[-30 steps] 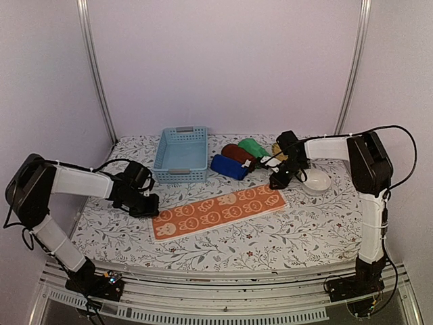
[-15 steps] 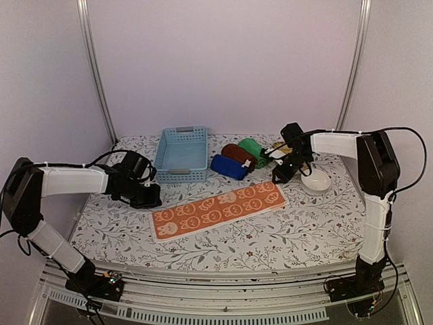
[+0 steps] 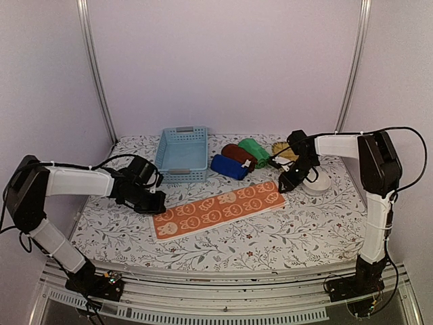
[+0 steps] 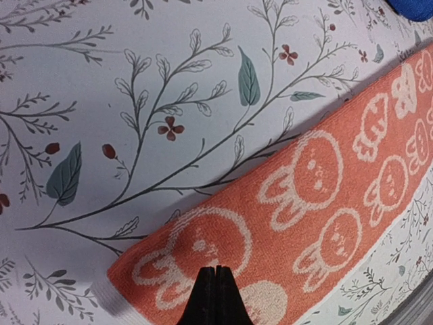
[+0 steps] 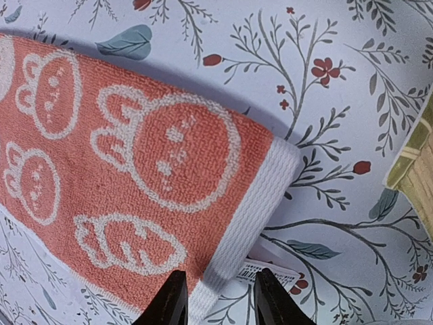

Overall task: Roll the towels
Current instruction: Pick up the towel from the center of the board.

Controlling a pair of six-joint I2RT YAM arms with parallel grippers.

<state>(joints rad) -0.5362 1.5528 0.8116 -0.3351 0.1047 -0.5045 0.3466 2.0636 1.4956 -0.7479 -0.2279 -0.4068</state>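
My right gripper should next grab the orange towel [image 3: 216,210] by its white end hem beside the label tag, to fold it end to end for rolling.
An orange towel [image 3: 216,210] with white rabbit patterns lies flat and unrolled across the table's middle. Rolled blue [image 3: 229,166], maroon [image 3: 238,154] and green [image 3: 254,150] towels sit behind it. My left gripper [image 3: 154,202] is shut and empty over the towel's left end; in the left wrist view its tips [image 4: 215,272] hover over the orange towel [image 4: 325,196]. My right gripper [image 3: 284,184] is open over the right end. In the right wrist view, the right gripper [image 5: 220,290] straddles the white hem [image 5: 254,203] of the orange towel [image 5: 135,169], next to a label tag [image 5: 270,271].
A light blue plastic basket [image 3: 181,154] stands at the back, left of the rolled towels. A white bowl [image 3: 316,183] sits just right of my right gripper, with a yellow wicker tray [image 3: 281,150] behind it; the tray's edge [image 5: 413,162] shows in the right wrist view.
My left gripper moved right to the orange towel's left end. My right gripper moved a little to the right, over the towel's right end.
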